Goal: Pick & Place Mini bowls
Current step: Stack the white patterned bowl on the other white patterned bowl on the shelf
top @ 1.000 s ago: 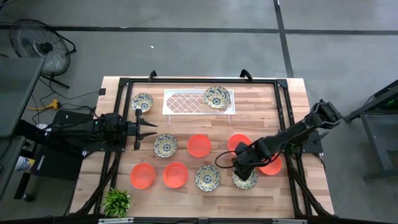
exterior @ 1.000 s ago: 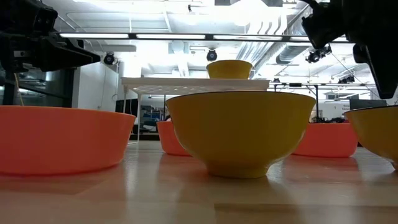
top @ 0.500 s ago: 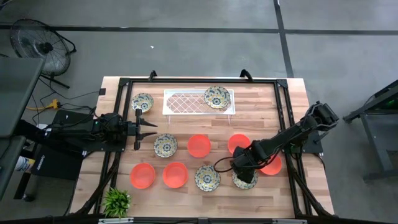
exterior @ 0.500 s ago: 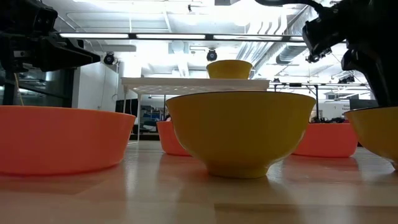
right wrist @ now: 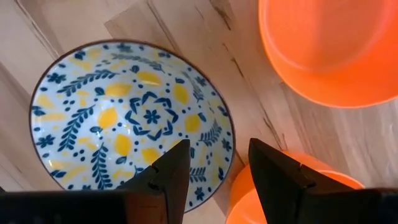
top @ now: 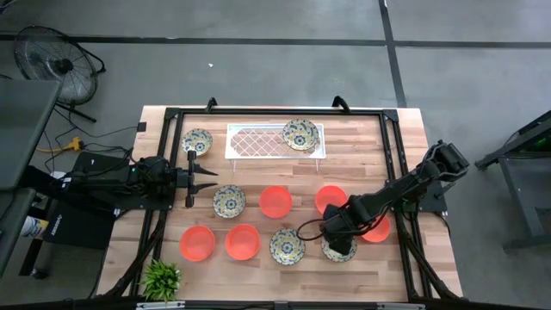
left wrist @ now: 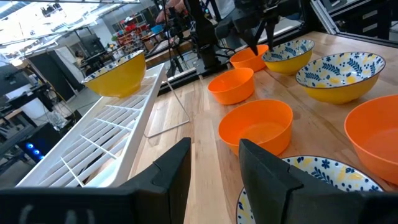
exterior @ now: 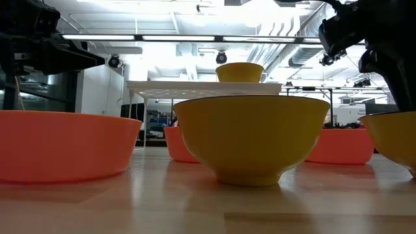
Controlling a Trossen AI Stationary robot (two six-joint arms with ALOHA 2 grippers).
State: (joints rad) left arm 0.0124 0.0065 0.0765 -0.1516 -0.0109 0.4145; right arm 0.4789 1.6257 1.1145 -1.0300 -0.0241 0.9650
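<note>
My right gripper grips the patterned bowl by its rim [right wrist: 217, 183] next, to add it to the one on the white tray.
Several mini bowls lie on the wooden table. My right gripper [top: 337, 238] hangs over the front-right patterned bowl [top: 343, 251], open, its fingers [right wrist: 166, 175] straddling that bowl's rim [right wrist: 130, 127]. Orange bowls [top: 376, 229] [top: 331, 198] sit close beside it, and another patterned bowl [top: 287, 246] lies to its left. One patterned bowl [top: 300, 135] rests on the white lattice tray [top: 255, 142]. My left gripper [top: 205, 182] waits open at the table's left, next to a patterned bowl [top: 229, 201], nothing between its fingers [left wrist: 267, 171].
More orange bowls [top: 275, 201] [top: 197, 244] [top: 243, 242] lie mid-table and front left; a patterned bowl [top: 197, 141] sits back left. A black frame [top: 258, 112] rims the table. A small plant [top: 161, 277] stands at the front-left corner, a fan [top: 53, 62] on the floor.
My right gripper has shifted slightly toward the front over the patterned bowl. The left arm and all bowls have stayed put.
</note>
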